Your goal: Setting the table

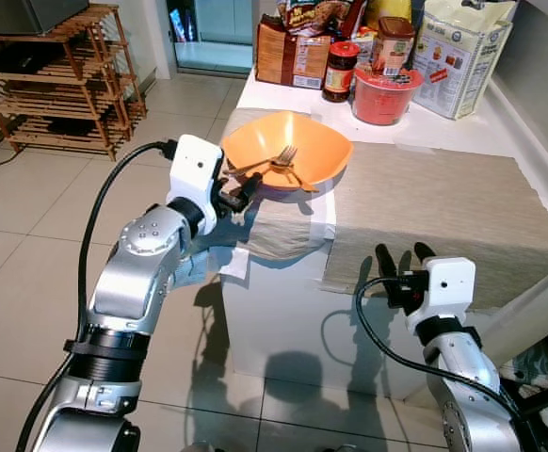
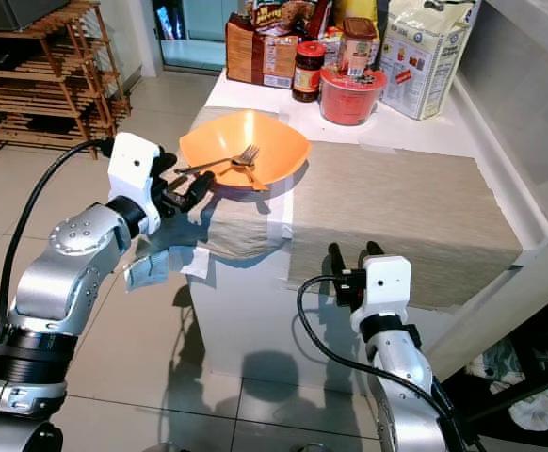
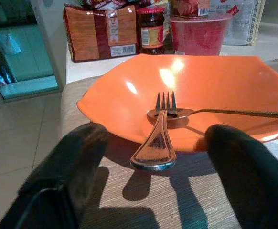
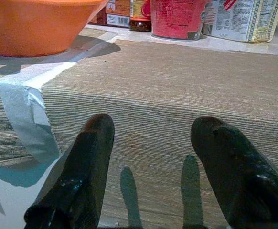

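Note:
The fork's teeth rest inside the bowl against the spoon, so the left gripper should next grab the fork by its handle end, past the bowl's rim.
An orange bowl sits on the beige table runner near the table's left end. A metal fork leans on the bowl's near rim with its tines inside. A spoon lies in the bowl beside it. My left gripper hovers just off the bowl's near-left rim and is open. The fork's handle pokes out between its fingers, untouched. My right gripper is open at the table's front edge, low over the runner's hanging end.
Groceries crowd the back of the white table: a red tub, a dark jar, a brown packet and a white bag. White tape joins the runner pieces. A wooden rack stands at the far left on the tiled floor.

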You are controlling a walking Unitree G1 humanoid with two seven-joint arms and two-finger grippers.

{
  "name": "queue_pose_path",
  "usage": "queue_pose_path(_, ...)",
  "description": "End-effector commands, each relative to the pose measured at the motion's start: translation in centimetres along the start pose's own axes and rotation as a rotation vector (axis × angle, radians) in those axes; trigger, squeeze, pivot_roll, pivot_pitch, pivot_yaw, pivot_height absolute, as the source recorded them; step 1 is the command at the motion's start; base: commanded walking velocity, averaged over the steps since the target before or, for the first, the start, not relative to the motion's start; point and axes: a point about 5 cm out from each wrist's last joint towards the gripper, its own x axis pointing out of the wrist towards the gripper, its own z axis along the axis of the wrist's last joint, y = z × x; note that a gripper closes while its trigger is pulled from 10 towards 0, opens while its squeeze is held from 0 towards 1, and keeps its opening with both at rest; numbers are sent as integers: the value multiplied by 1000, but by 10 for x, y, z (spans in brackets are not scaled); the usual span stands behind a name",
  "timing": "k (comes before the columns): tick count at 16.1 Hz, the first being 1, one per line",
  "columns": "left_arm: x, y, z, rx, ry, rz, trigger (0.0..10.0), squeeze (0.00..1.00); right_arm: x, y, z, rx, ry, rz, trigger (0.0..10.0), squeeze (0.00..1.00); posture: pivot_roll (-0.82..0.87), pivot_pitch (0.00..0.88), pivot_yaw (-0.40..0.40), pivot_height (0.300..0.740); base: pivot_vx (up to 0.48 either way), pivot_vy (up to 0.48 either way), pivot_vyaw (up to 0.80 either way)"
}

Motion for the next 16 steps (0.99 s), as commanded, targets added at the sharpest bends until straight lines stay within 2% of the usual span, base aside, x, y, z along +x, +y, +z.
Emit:
queue_pose_path(1, 3, 1, 4, 11, -10, 2, 0, 0, 1, -2, 3, -7, -6, -10, 10000, 0, -17, 0, 6, 736, 0, 0, 0)
queue_pose_path(16, 4, -1, 6, 4, -21, -3, 0, 0, 0, -1, 1, -8, 9, -6, 10000, 0, -15, 0, 4, 736, 0, 0, 0)
